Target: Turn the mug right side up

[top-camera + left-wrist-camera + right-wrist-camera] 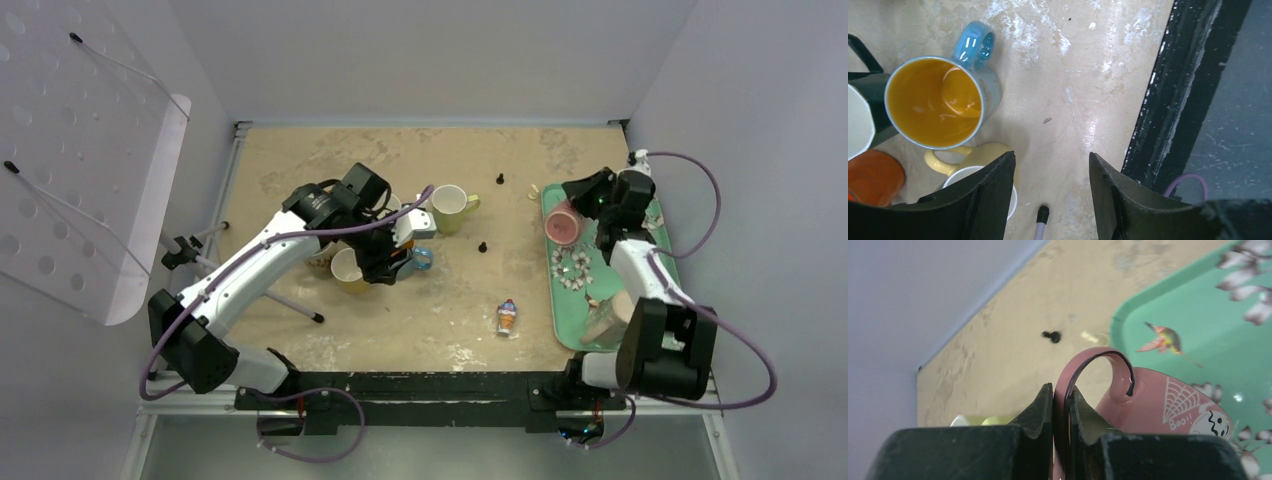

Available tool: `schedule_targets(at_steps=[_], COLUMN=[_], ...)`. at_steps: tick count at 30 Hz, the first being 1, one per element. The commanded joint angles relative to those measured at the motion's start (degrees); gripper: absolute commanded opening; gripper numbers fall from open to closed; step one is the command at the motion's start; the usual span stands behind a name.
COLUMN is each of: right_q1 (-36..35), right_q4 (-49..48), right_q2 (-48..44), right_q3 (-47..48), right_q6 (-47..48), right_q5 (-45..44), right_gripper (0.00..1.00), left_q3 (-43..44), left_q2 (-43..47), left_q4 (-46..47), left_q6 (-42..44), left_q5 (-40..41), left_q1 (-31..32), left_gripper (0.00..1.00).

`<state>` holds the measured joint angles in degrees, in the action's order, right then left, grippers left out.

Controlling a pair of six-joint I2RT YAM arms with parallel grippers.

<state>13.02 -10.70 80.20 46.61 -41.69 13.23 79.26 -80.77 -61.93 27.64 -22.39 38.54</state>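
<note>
Next, my left gripper grabs the pink mug's rim (1159,373) beside the looped handle (1095,357) that my right gripper holds, to set the mug upright.
The pink mug (563,224) with a spider-web and ghost print (1173,412) is at the left edge of the green tray (598,290). It is tilted, with one round end towards the top camera. My right gripper (1061,388) is shut on its thin looped handle (1095,357), one finger on each side of the loop. In the top view the right gripper (585,207) is just right of the mug. My left gripper (1052,159) is open over bare table with nothing between its fingers. It hovers by the group of mugs at centre left (385,262).
An upright mug with a blue handle and orange inside (934,102) stands beside a yellow mug (347,268); a lime mug (452,208) lies further back. A small toy figure (508,317) and two black pegs (499,179) (483,245) are on the sandy table. A white perforated panel (80,150) leans at the left.
</note>
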Motion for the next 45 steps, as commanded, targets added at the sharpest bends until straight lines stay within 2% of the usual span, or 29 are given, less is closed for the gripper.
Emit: schedule_targets(at_steps=[1,6,8,9,10,13,17,21,25,33,37,39,41,42,45], right_q1=[-5.0,-10.8,-14.0,-16.1,-18.1,-25.0,-37.9,-47.2,-52.8,-58.9,-60.0,-60.1,-60.2,-60.1,-60.1], right_q4=[-7.6,-7.5,-7.8,-7.2,-5.8,-2.3,-3.7,-5.7,-13.2,-18.7,-20.9,-21.6,-21.6,-21.6,-21.9], right_q2=[-13.5,-22.8,-26.1,-27.6,-28.7,-31.1,-33.8,-33.4,-31.5,-26.5,-26.5,-26.6,-26.5,-26.5,-25.8], right_q3=[-0.9,-0.8,-0.5,0.0,0.8,3.2,4.3,6.1,6.2,9.7,9.7,9.7,9.7,9.7,9.6], right_q6=[11.2,17.5,19.4,20.3,21.5,25.4,29.0,31.1,30.4,30.7,30.4,30.2,30.3,30.4,30.7], right_q5=[2.7,9.4,12.3,12.7,12.3,13.7,15.6,17.1,20.5,24.0,24.6,24.5,24.6,24.5,24.4], right_gripper=[0.00,0.00,0.00,0.00,0.00,0.00,0.00,0.00,0.00,0.00,0.00,0.00,0.00,0.00,0.00], left_q3=[3.6,6.4,8.6,9.7,11.2,14.8,16.5,16.0,15.7,14.5,12.7,12.1,11.6,11.5,10.0], left_q2=[1.0,1.5,2.1,2.7,3.4,6.2,11.4,14.7,13.4,8.0,7.9,7.0,6.1,5.9,5.9], left_q4=[-3.7,-8.2,-9.9,-10.7,-11.5,-11.7,-6.3,0.1,4.3,13.2,18.0,17.7,17.7,18.3,20.8], left_q6=[1.0,2.8,3.7,3.9,3.9,3.2,-0.6,-5.6,-10.0,-16.5,-18.4,-19.0,-20.0,-21.0,-23.0], left_q5=[-9.4,-15.9,-18.1,-19.1,-20.1,-23.7,-25.4,-25.7,-30.5,-39.3,-41.7,-45.2,-50.1,-51.6,-53.2], left_q1=[-2.4,-5.4,-6.3,-6.8,-7.3,-9.4,-10.9,-11.6,-11.7,-12.4,-12.4,-12.4,-11.9,-11.4,-10.1], left_gripper=[0.60,0.68,0.74,0.83,0.85,0.88,0.92,0.99,1.00,1.00,0.94,0.81,0.62,0.56,0.45])
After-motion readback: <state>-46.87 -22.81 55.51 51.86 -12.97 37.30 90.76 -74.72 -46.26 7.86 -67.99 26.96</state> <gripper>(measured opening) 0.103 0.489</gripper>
